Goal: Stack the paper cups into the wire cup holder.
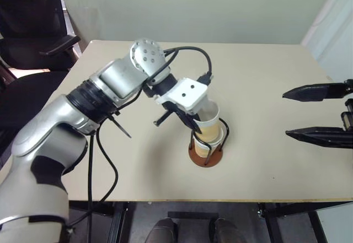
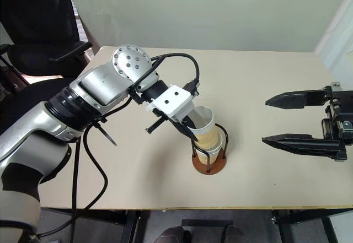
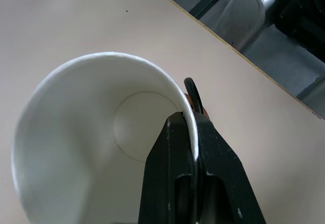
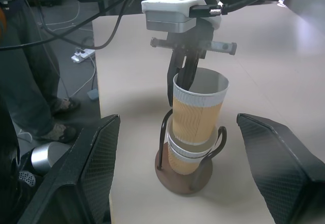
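Note:
My left gripper opens next, since the upper cup's lower end sits inside the lower cup's rim and the upper cup would fall in.
A tan-orange paper cup with a white inside leans slightly as it sits partway into a second paper cup. That lower cup stands in the wire cup holder, between its black loops. My left gripper is shut on the upper cup's rim, one finger inside and one outside. My right gripper is open and holds nothing. It hovers level to the right of the holder, well apart from it.
The holder stands near the middle front of the beige table. A black office chair is off the table's far left corner. In the right wrist view a person's legs and a power strip are beyond the table's edge.

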You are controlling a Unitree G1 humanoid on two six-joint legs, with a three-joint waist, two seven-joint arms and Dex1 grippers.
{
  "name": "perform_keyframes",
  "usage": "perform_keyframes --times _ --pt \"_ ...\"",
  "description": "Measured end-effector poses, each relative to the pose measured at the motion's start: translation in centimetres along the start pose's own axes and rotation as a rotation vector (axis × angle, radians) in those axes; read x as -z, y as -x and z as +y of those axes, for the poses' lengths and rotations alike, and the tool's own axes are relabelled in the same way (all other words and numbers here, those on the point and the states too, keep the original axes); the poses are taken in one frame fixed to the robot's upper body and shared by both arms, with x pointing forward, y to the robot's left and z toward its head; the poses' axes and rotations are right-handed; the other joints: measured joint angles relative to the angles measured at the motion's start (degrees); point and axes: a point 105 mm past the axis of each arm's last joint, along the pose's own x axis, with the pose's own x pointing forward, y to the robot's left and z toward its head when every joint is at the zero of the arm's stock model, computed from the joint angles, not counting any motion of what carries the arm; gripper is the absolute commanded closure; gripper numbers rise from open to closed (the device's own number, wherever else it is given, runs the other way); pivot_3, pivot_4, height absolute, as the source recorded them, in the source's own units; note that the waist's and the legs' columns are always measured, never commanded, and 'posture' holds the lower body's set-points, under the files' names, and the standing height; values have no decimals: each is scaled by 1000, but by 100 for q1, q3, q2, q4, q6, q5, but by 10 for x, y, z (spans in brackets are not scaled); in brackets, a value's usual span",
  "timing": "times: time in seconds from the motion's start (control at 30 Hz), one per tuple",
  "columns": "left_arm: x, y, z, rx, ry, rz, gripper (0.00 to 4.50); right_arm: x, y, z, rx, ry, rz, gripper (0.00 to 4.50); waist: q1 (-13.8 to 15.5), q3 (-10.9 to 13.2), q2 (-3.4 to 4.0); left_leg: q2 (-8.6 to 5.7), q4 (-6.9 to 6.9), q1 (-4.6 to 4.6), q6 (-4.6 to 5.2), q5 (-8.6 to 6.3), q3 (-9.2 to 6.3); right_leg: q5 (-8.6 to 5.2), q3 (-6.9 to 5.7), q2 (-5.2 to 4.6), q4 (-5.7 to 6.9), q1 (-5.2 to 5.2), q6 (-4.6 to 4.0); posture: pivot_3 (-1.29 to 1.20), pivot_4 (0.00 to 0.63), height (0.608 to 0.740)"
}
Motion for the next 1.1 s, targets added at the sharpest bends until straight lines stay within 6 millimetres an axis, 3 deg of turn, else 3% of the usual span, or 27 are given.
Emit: perform_keyframes --times 0.53,0.63,0.97,1.0,1.1 --pt "2 0 0 0 -12 11 4489 1 -1 0 0 5 6 690 0 0 0 0 5 0 2 -1 -1 0 0 0 0 3 1 0 150 740" --pt "3 0 0 -1 -28 22 3882 1 -1 1 -2 3 6 690 0 0 0 0 5 0 2 -1 -1 0 0 0 0 3 1 0 150 740" --pt "7 -2 1 9 -34 32 228 4 -3 1 -1 -20 12 690 1 0 0 0 6 -1 3 -2 -1 1 0 0 -1 4 4 0 150 740" --pt "7 -2 2 9 -34 32 32 4 -3 1 0 -21 12 690 1 0 0 0 6 -1 4 -3 0 1 0 0 -2 4 4 0 150 740" --pt "5 -3 6 -2 -29 14 32 5 -4 2 1 -20 15 690 3 0 0 -1 7 -2 4 -3 -1 1 0 0 -2 5 5 0 150 740"
